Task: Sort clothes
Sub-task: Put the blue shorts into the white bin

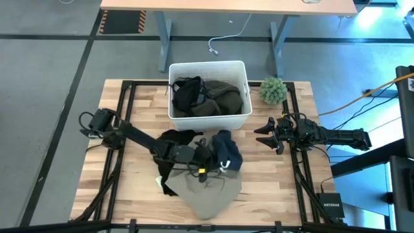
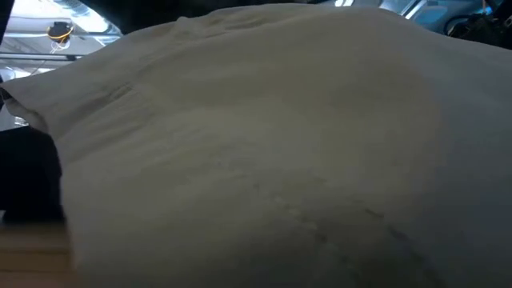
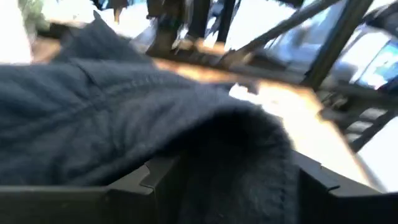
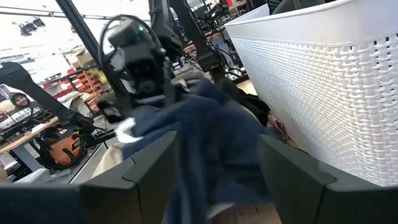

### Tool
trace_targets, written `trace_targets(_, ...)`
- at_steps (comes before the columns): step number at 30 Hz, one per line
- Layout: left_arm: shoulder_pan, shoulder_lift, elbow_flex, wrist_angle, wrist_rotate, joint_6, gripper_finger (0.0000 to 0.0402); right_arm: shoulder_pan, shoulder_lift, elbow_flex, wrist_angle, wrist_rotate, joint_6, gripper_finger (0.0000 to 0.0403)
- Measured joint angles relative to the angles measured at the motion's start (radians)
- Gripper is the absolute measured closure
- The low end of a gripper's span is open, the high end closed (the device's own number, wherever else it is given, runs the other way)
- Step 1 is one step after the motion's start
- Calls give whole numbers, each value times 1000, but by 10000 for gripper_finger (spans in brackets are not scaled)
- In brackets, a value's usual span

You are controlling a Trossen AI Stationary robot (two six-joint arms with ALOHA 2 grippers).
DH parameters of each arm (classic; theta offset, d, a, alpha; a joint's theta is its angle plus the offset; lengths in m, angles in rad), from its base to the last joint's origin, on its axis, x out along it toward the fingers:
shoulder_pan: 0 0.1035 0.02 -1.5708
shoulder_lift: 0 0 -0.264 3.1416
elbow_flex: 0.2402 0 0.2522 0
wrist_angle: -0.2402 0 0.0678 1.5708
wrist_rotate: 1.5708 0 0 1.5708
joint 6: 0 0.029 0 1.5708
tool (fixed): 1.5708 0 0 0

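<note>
The dark blue garment (image 1: 228,150) needs to go into the white bin, so the left gripper needs to carry it there by its thick fold next.
A dark blue garment (image 1: 228,150) lies bunched on the table's middle, partly on a khaki-beige garment (image 1: 210,194) that also fills the low view (image 2: 280,160). A black garment (image 1: 176,137) lies to their left. My left gripper (image 1: 212,162) is open, with the blue garment (image 3: 124,106) between its fingers. My right gripper (image 1: 261,134) is open and empty at the right, pointing at the blue garment (image 4: 205,130). The white bin (image 1: 207,65) holds a black garment (image 1: 187,90) and a dark olive one (image 1: 223,100). No pink garment shows. My left gripper has a thick fold (image 3: 249,168) of the dark blue garment between its two widely parted fingers (image 3: 146,180). The cloth fills the gap and drapes over the gripper's front. The fingers come level from the table's left. The garment's bulk rests on the table and the khaki garment.
A small green fuzzy plant (image 1: 273,89) stands on the table right of the bin. The bin's wall (image 4: 323,93) is close beside my right gripper (image 4: 217,155). A black frame (image 1: 123,103) runs along the table's edges. Bare wood shows at the near left and near right.
</note>
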Motion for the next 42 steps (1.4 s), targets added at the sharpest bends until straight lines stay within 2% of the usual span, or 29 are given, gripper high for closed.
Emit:
trace_targets(4, 27, 21, 15, -97, -19, 31, 243, 0, 0, 0, 0, 0, 0, 166)
trace_targets(10, 26, 18, 20, -166, -64, 128, 371, 0, 0, 0, 0, 0, 0, 166)
trace_targets(12, 15, 11, 47, -195, -70, 175, 390, 0, 0, 0, 0, 0, 0, 166)
trace_targets(16, -7, -37, 151, -288, -93, 282, 385, 0, 0, 0, 0, 0, 0, 166)
trace_targets(20, 0, -115, 275, -313, -77, 406, 395, 0, 0, 0, 1, 0, 0, 166)
trace_targets(29, 168, -285, 516, -300, -41, 667, 393, 0, 0, 0, 0, 0, 0, 166)
trace_targets(33, 287, -297, 541, -288, 52, 655, 395, 0, 0, 0, 0, 0, 0, 166)
trace_targets(37, 406, -288, 530, -323, 66, 616, 389, 0, 0, 0, 0, 0, 0, 166)
trace_targets(42, 511, -234, 513, -440, 66, 420, 372, 0, 0, 0, 0, 0, 0, 166)
